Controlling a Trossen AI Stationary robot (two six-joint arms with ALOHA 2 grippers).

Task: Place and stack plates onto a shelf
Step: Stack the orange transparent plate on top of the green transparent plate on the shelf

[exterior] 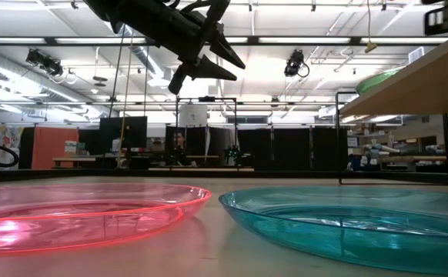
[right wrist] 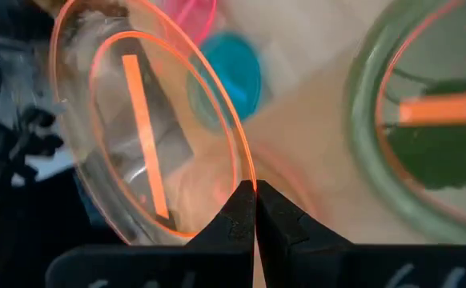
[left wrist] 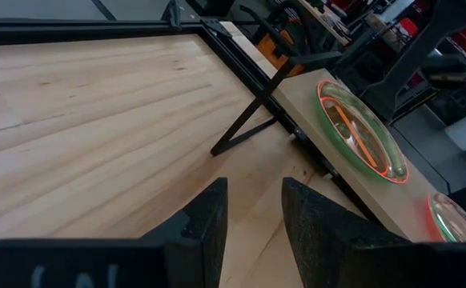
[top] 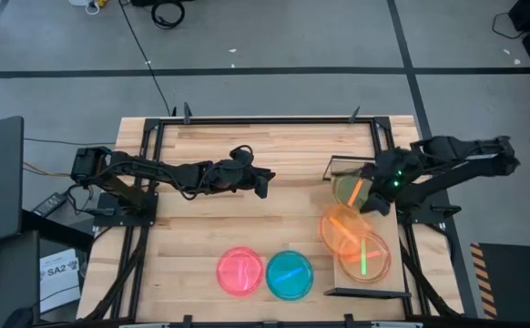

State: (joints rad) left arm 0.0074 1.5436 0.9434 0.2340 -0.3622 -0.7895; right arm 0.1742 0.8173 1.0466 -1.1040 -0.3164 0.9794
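My right gripper needs to move the orange plate about 6 cm across, over the orange-rimmed plate with the green stripe, and lower it about 4 cm before opening: the orange plate's edge juts past the shelf's side.
Two plates lie on the table near its front edge, a pink one (top: 239,271) and a teal one (top: 290,274). The shelf (top: 347,284) stands at the table's right. A green plate (top: 347,187) lies on its far end and an orange-rimmed plate (top: 369,261) on its near end. Between them, over the shelf, my right gripper (top: 368,206) is shut on another orange plate (top: 341,228). My left gripper (top: 263,185) hangs open over the middle of the table, with nothing between its fingers (left wrist: 209,220). My right gripper pinches the orange plate's rim (right wrist: 247,178) between its two fingertips. The fingers slant downward from the table's right and far side. The plate is tilted over the shelf. Whether its low edge (top: 349,251) touches the plate under it, I cannot tell.
A black metal frame (top: 265,118) runs along the table's edges, and the shelf's thin black legs (left wrist: 245,128) stand on the wood. Bare table lies between the left gripper and the shelf. The room behind the table holds racks and screens.
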